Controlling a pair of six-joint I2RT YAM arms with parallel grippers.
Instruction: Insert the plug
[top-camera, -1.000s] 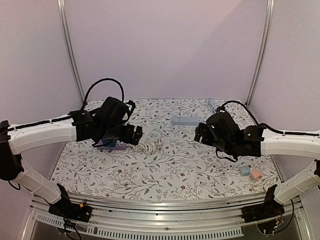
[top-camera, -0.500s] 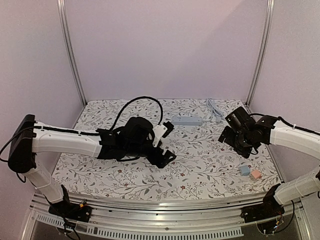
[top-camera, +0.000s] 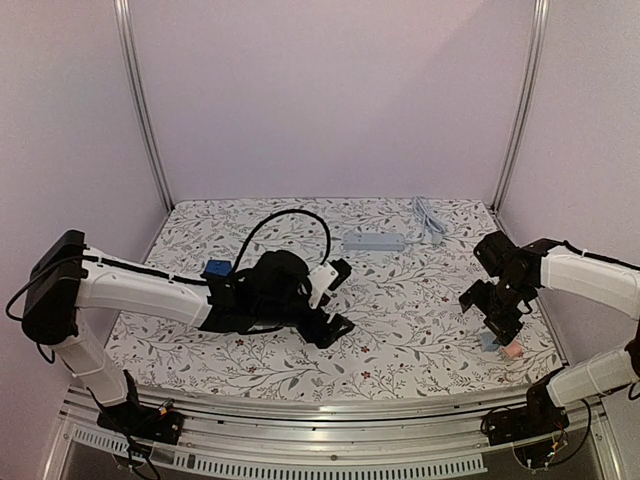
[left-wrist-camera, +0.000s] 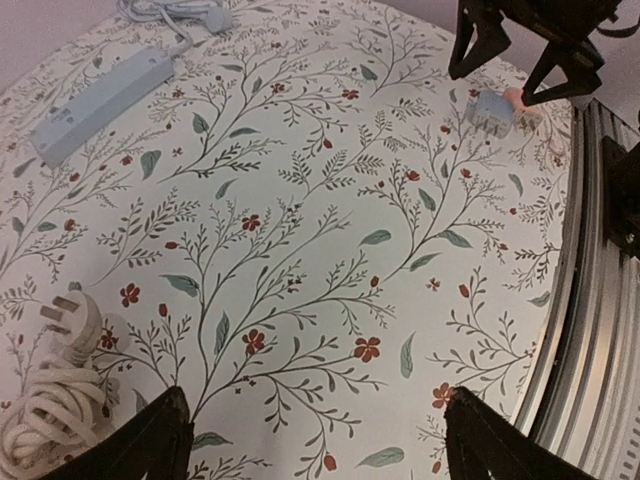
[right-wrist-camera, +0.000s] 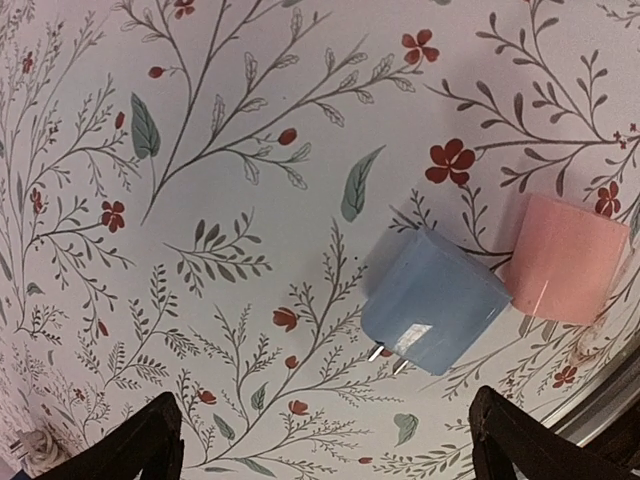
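Note:
The robot's right gripper should next grab the blue plug across its sides at its prong end (top-camera: 487, 342) (right-wrist-camera: 413, 325), so the blue plug's opposite end stays free to hand over.
A blue plug (right-wrist-camera: 435, 300) with two metal prongs lies on the floral cloth next to a pink plug (right-wrist-camera: 562, 258). My right gripper (right-wrist-camera: 325, 430) hovers just above them, open and empty, with the blue plug ahead of its right finger. From above, the right gripper (top-camera: 490, 318) partly covers the blue plug (top-camera: 487, 341). The pale blue power strip (top-camera: 373, 241) lies at the back centre. My left gripper (top-camera: 342, 298) is open over the table's middle, holding nothing. The left wrist view shows the power strip (left-wrist-camera: 95, 105) far left and the blue plug (left-wrist-camera: 488, 112) far right.
A white coiled cord with a three-pin plug (left-wrist-camera: 70, 315) lies by my left finger. Another white cable (top-camera: 428, 215) runs along the back right. A blue box (top-camera: 216, 268) sits behind the left arm. The metal table rail (left-wrist-camera: 590, 250) is close on the right.
The left arm swung from the left side to the table's middle. The right gripper moved right and toward the near edge, coming down over the blue and pink plugs.

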